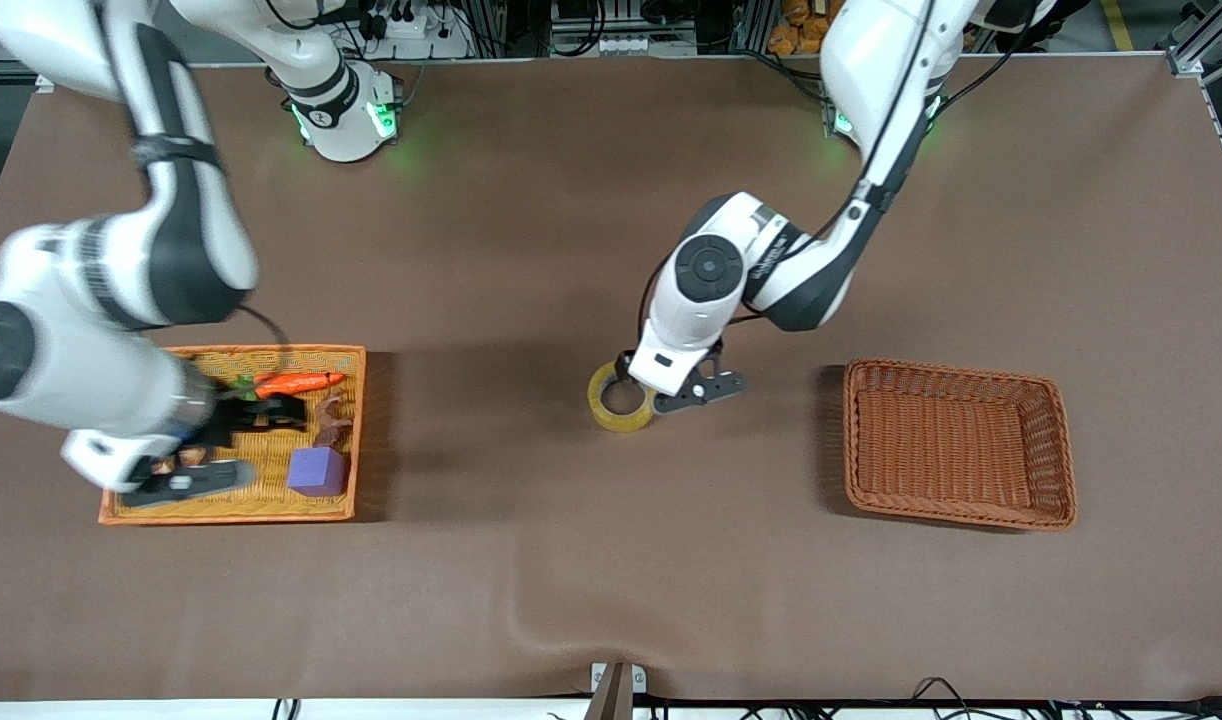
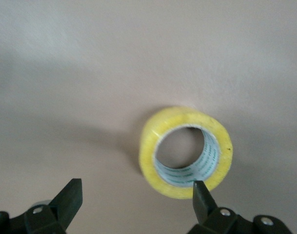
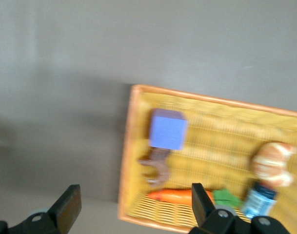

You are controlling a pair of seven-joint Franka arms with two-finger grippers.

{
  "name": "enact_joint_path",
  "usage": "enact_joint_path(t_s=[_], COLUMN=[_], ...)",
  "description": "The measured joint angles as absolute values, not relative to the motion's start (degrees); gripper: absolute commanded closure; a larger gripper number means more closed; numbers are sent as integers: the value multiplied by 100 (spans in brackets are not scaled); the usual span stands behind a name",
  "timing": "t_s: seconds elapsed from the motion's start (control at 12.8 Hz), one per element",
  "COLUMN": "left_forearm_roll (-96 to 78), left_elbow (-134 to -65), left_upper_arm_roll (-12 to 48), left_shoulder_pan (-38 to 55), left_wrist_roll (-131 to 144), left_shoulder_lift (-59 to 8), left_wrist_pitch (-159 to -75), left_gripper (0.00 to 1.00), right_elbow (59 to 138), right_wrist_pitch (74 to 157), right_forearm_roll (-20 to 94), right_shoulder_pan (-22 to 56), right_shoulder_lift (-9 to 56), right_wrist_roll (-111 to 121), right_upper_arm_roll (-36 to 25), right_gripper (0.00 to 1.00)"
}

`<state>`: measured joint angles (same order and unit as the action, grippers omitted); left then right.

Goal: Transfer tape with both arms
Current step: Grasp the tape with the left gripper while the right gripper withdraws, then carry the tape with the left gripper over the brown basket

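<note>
My left gripper is about to grab the tape by its ring side [image 1: 620, 421], so that it can move the tape into the wicker basket.
The tape [image 1: 616, 420], a yellowish ring with a pale core, lies flat on the brown table near its middle. My left gripper [image 1: 661, 395] hangs just over it with its fingers open. In the left wrist view the tape [image 2: 175, 117] sits close ahead of the left gripper [image 2: 137, 185]; one fingertip [image 2: 201, 192] overlaps the roll's rim, and the other is over bare table. My right gripper [image 1: 261, 412] is open and empty over the orange tray [image 1: 356, 430]; in the right wrist view it [image 3: 133, 192] holds nothing.
The orange tray [image 3: 126, 161] holds a purple cube [image 1: 318, 470], a carrot [image 1: 296, 383], a croissant [image 3: 272, 163], a small bottle [image 3: 258, 204] and a brown piece [image 3: 155, 165]. A brown wicker basket [image 1: 956, 370] stands toward the left arm's end of the table.
</note>
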<state>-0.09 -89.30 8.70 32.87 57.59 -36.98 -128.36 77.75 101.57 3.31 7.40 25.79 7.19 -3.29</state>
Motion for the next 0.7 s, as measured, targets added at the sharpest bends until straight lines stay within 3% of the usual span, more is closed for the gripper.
enact_joint_path(t_s=[0.16, 0.23, 0.39, 0.55, 0.63, 0.7], left_forearm_roll=[-9, -8, -8, -8, -8, -8], left_elbow=[-8929, -8928, -8925, -8919, -8915, -8915], left_upper_arm_roll=[859, 851, 820, 811, 810, 810], left_shoulder_pan=[3402, 3407, 3403, 3403, 3403, 3403], left_wrist_roll=[5918, 5933, 5933, 5933, 5933, 5934], left_shoulder_lift=[-3924, -4021, -4185, -4299, -4335, -4363], left_wrist_pitch=[-13030, -13098, -13290, -13372, -13387, -13412], left_gripper=[0, 5, 39, 82, 96, 100], right_elbow=[7917, 8048, 8358, 8834, 9050, 9202], right_wrist_pitch=[10146, 10143, 10079, 9994, 9959, 9904], right_forearm_roll=[333, 333, 329, 323, 323, 323], right_shoulder_pan=[525, 506, 505, 432, 348, 273], right_shoulder_lift=[2174, 1894, 1279, 581, 291, 79], right_wrist_roll=[821, 821, 816, 737, 672, 513], right_upper_arm_roll=[-323, -323, -317, -323, -325, -325], right_gripper=[0, 0, 0, 0, 0, 0])
